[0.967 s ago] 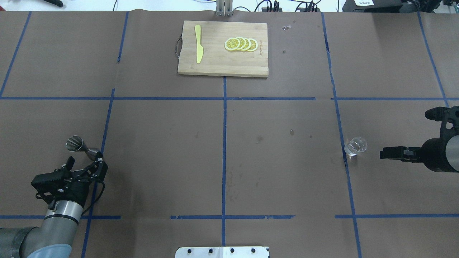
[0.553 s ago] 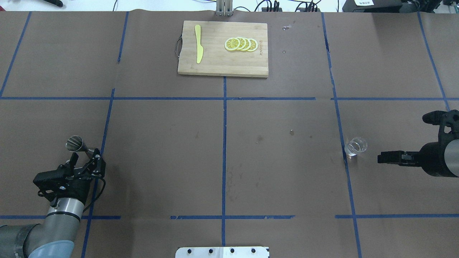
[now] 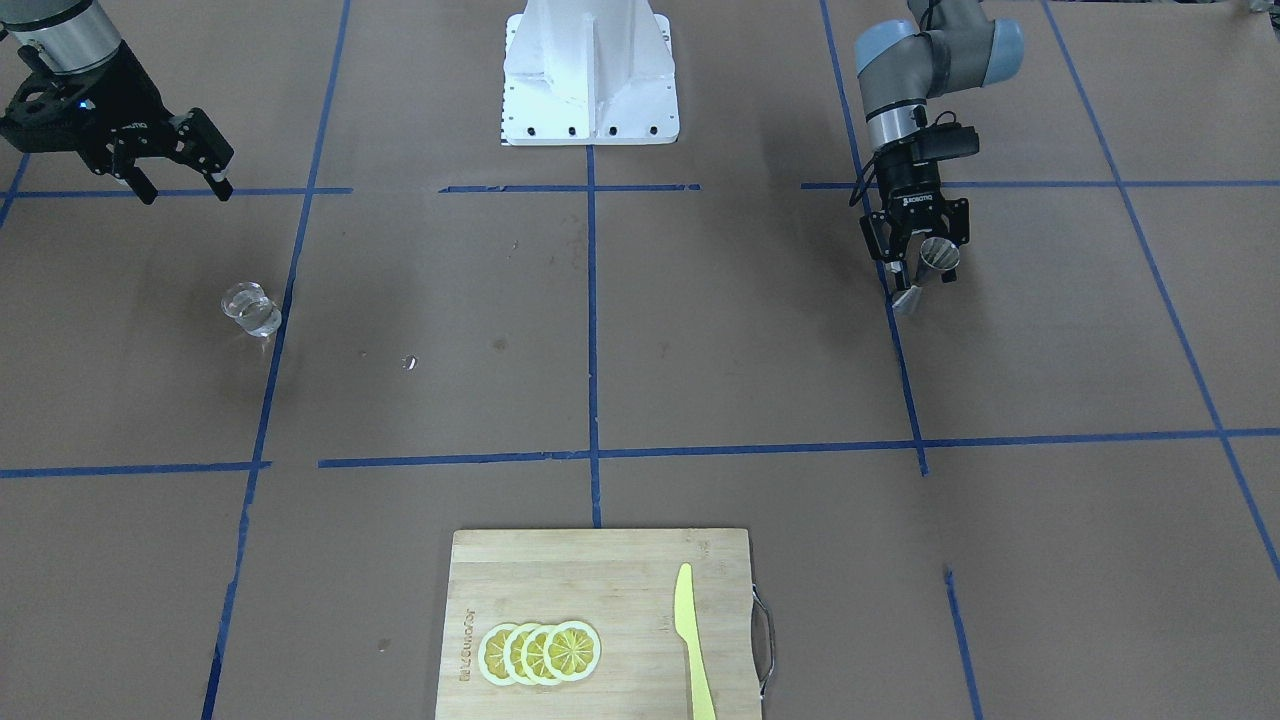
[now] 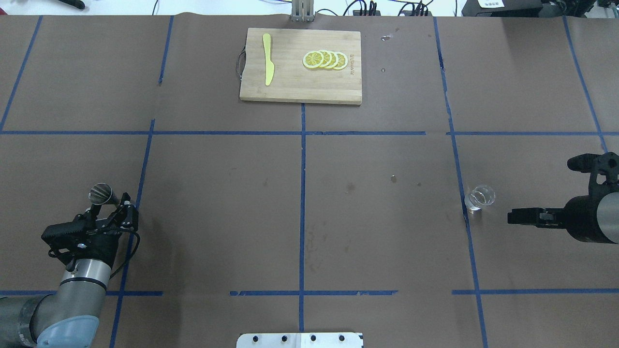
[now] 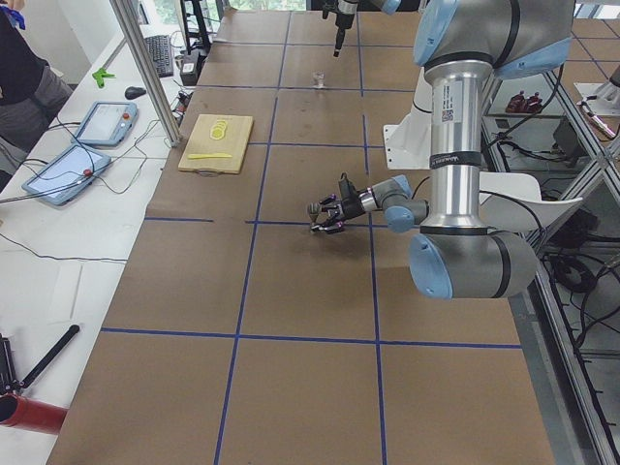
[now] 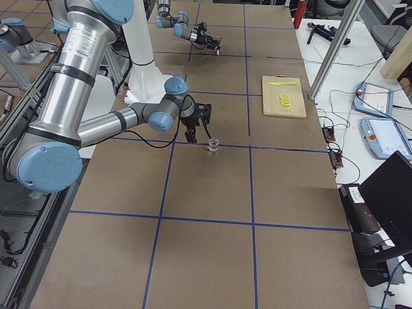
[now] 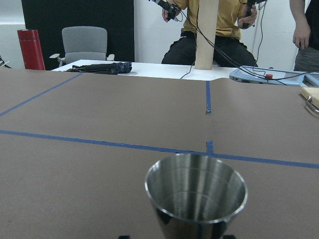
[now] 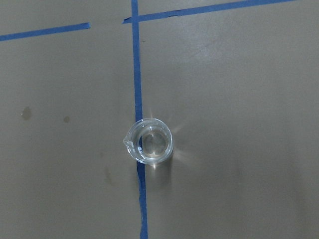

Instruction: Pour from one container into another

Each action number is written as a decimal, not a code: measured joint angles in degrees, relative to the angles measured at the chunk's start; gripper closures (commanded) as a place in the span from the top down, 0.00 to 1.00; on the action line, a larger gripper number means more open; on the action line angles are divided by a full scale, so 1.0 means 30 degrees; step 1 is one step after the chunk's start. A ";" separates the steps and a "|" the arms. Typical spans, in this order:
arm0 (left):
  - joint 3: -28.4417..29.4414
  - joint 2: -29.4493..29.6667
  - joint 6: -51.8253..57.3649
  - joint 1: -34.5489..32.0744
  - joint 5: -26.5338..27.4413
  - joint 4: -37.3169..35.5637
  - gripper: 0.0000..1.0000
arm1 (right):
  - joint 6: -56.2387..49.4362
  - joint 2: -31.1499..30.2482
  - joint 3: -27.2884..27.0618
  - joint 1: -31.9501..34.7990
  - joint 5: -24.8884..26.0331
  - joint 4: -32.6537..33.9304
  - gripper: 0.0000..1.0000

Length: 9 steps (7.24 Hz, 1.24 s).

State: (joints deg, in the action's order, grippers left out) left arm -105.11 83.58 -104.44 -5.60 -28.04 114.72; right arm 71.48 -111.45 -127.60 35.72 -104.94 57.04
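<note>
My left gripper should grab the jigger by its slim waist (image 3: 920, 280) next. The jigger gets wide toward its rim (image 3: 939, 253) and is narrow in the middle.
A steel jigger (image 4: 100, 193) stands upright on the brown paper at the near left; its cup (image 7: 196, 191) fills the bottom of the left wrist view. My left gripper (image 4: 112, 203) is open, its fingers on either side of the jigger's waist (image 3: 925, 275), apart from it. A small clear glass beaker (image 4: 479, 197) stands on a blue tape line at the right, and the right wrist view looks straight down on the beaker (image 8: 148, 141). Beside the beaker (image 3: 250, 308) and higher than it, my right gripper (image 3: 187, 190) hangs open and empty.
A wooden cutting board (image 4: 301, 65) at the far middle carries a yellow knife (image 4: 267, 59) and lemon slices (image 4: 325, 60). The robot's white base plate (image 3: 590, 70) sits at the near edge. Operators (image 7: 214, 30) sit past the far edge.
My left gripper has moved forward, so its open fingers now flank the jigger. My right gripper has shifted slightly toward me and toward the beaker. Jigger and beaker have not moved.
</note>
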 measured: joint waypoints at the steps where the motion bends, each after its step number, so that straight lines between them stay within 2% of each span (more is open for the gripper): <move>1: 0.0031 0.0010 0.0020 -0.0019 0.0000 0.0012 0.59 | 0.0031 -0.0014 -0.0004 -0.0105 0.0119 0.0000 1.00; 7: 0.0691 0.0727 0.0209 -0.0339 -0.0039 0.0050 0.55 | 0.0051 -0.0154 0.0021 -0.0159 0.0277 0.0021 1.00; 8: 0.0690 0.0748 0.0381 -0.0516 -0.0051 0.0068 0.49 | 0.0051 -0.0164 0.0024 -0.0160 0.0288 0.0027 1.00; 9: 0.0688 0.0766 0.0461 -0.0604 -0.0056 0.0077 0.12 | 0.0051 -0.0171 0.0032 -0.0159 0.0292 0.0028 1.00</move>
State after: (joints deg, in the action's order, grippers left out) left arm -103.04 85.88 -103.06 -7.41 -28.20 114.95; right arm 71.63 -111.96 -127.50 35.24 -104.07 57.13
